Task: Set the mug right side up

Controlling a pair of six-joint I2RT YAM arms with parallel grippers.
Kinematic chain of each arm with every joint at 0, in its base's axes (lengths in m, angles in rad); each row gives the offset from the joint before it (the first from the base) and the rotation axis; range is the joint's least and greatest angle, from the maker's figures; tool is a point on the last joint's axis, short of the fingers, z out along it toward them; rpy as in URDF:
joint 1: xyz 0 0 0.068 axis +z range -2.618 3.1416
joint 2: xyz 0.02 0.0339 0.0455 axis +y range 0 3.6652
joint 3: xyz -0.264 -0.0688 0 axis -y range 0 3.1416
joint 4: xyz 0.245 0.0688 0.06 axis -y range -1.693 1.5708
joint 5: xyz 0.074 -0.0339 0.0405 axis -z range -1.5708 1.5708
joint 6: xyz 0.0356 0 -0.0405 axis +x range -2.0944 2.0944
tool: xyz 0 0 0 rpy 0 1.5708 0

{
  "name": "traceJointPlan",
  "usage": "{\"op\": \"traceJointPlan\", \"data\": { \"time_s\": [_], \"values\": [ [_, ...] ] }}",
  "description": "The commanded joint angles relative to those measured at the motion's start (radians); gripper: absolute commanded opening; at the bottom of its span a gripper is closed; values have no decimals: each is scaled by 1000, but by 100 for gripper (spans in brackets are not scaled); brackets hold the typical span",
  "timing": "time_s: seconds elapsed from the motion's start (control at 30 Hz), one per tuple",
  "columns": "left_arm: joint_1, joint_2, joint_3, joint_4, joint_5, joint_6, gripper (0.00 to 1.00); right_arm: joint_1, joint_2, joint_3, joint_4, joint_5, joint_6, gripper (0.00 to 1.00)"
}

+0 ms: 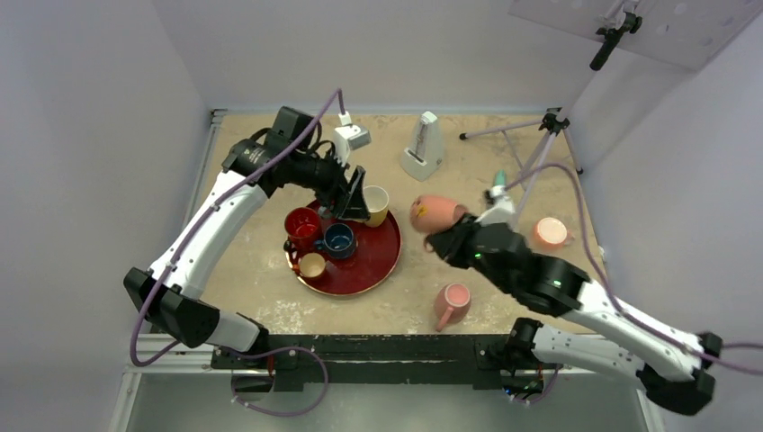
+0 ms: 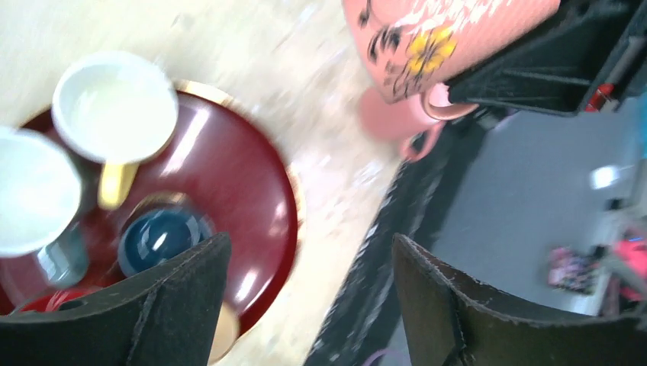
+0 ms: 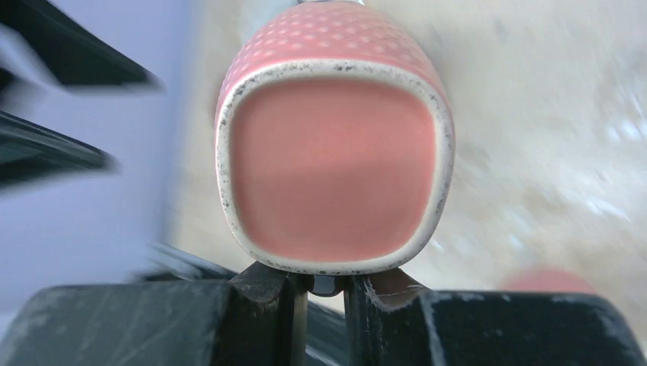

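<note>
The pink mug will next be grabbed by my left gripper by its flowered side at the rim, so the mug's base stays free to set it upright.
The pink dotted mug with a flower print is held in the air on its side, right of the tray. My right gripper is shut on it at the base side. In the right wrist view the mug's closed base faces the camera, with the gripper pinched just below it. The left wrist view shows the mug's flowered wall at the top. My left gripper is open and empty over the back of the tray; its fingers stand wide apart.
A dark red tray holds a red mug, a blue mug, a small tan cup and a cream mug. Two more pink mugs stand on the table. A metronome and a tripod stand at the back.
</note>
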Motion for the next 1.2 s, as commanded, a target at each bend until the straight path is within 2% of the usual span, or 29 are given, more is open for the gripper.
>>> {"op": "traceJointPlan", "data": {
  "time_s": [0.0,0.13,0.23,0.37,0.67,0.93,1.07,1.17],
  "values": [
    [-7,-12,120,165,281,-353,83,-113,-263,-42,436,36,-58,0],
    [-15,-10,155,371,377,-564,92,-156,-310,-44,613,11,-89,0],
    [-42,26,250,408,397,-587,93,-183,-268,-13,718,-78,-129,0],
    [-77,66,326,477,443,-634,92,-216,-207,30,764,-168,-164,0],
    [-108,131,344,434,351,-616,86,-237,-118,36,915,-302,-155,0],
    [-91,156,422,344,289,-517,84,-268,-119,28,889,-305,-146,0],
    [-33,173,459,336,278,-489,84,-296,-141,14,860,-317,-136,0],
    [-31,177,467,348,287,-466,84,-300,-133,11,879,-347,-136,0]
  ]
}}
